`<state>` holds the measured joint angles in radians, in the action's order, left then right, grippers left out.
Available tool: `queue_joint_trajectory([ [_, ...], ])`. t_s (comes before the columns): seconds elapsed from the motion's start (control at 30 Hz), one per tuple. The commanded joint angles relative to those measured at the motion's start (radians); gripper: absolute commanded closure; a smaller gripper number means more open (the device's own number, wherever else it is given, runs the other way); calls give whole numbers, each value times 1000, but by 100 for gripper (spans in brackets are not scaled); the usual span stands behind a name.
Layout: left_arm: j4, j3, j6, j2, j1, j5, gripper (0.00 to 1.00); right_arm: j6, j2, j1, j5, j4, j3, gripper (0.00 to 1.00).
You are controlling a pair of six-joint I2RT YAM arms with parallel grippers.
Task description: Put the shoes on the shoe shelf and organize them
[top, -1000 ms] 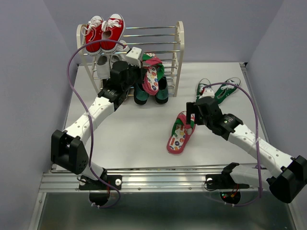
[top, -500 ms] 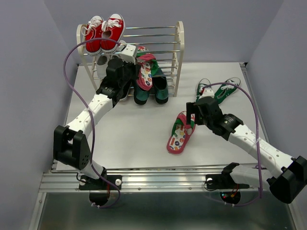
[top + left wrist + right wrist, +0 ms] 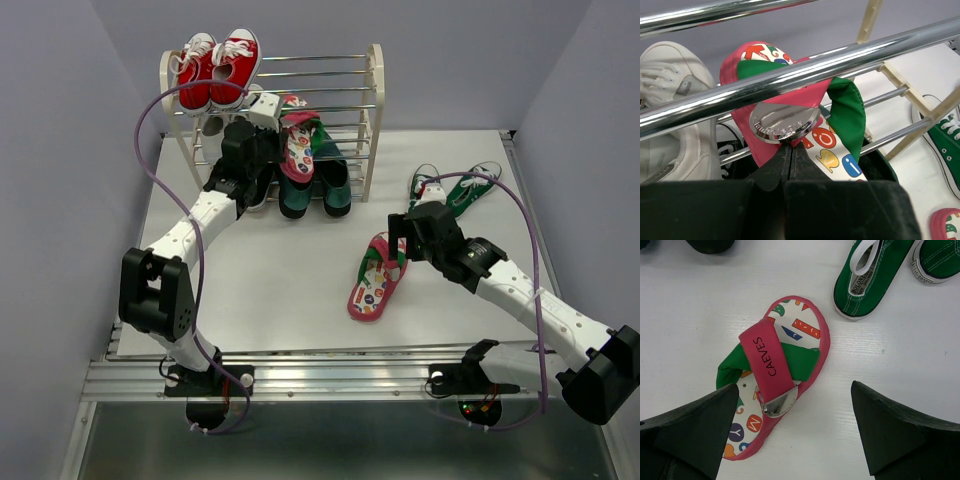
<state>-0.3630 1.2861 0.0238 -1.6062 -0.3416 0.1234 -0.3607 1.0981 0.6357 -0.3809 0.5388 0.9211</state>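
Observation:
The shoe shelf's rods are under the red flip-flop, so it would rest beside the white sneakers; my left gripper should open now.
My left gripper (image 3: 279,122) is shut on the strap of a red flip-flop (image 3: 298,148) with a green strap. It holds the flip-flop against the chrome rods of the shoe shelf (image 3: 372,95). In the left wrist view the closed fingertips (image 3: 790,148) pinch just under the silver buckle, and the flip-flop (image 3: 765,122) sits behind a rod (image 3: 880,46). The other flip-flop (image 3: 373,278) lies on the table, and my right gripper (image 3: 398,238) stands open above it (image 3: 774,365). Dark teal slip-ons (image 3: 316,192) sit at the shelf's foot. The green sneakers (image 3: 455,186) lie at the right.
Red sneakers (image 3: 217,68) rest on the shelf's top tier at the left. White sneakers (image 3: 214,138) occupy the left of the middle tier (image 3: 670,90). Grey walls close in the table on three sides.
My left gripper has carried its flip-flop down and leftward, closer against the shelf rods. The right arm and the flip-flop on the table have not moved.

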Motion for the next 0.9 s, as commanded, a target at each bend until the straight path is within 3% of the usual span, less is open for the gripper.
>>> queue_joint_trajectory([
  [0.0,-100,45,22,5,7,4,100,20,-26,-5,0,-45,41,0],
  [0.07,-71,64,13,0,7,-5,100,22,-23,-5,-3,-43,35,0],
  [0.13,-59,68,16,2,7,-8,89,23,-15,-5,0,-43,35,0],
  [0.17,-54,68,16,5,7,-14,69,23,-14,-5,4,-43,35,0],
  [0.27,-31,70,19,15,7,-39,37,22,-12,-5,2,-43,36,0],
  [0.3,-22,71,19,20,7,-47,33,20,-11,-5,0,-43,38,0],
  [0.63,29,55,4,72,4,-19,26,22,5,-5,25,-63,70,0],
  [0.7,35,44,-5,91,0,-10,1,28,12,-5,27,-106,85,0],
  [0.87,97,13,-18,166,-39,-50,1,58,61,-5,28,-178,168,0],
])
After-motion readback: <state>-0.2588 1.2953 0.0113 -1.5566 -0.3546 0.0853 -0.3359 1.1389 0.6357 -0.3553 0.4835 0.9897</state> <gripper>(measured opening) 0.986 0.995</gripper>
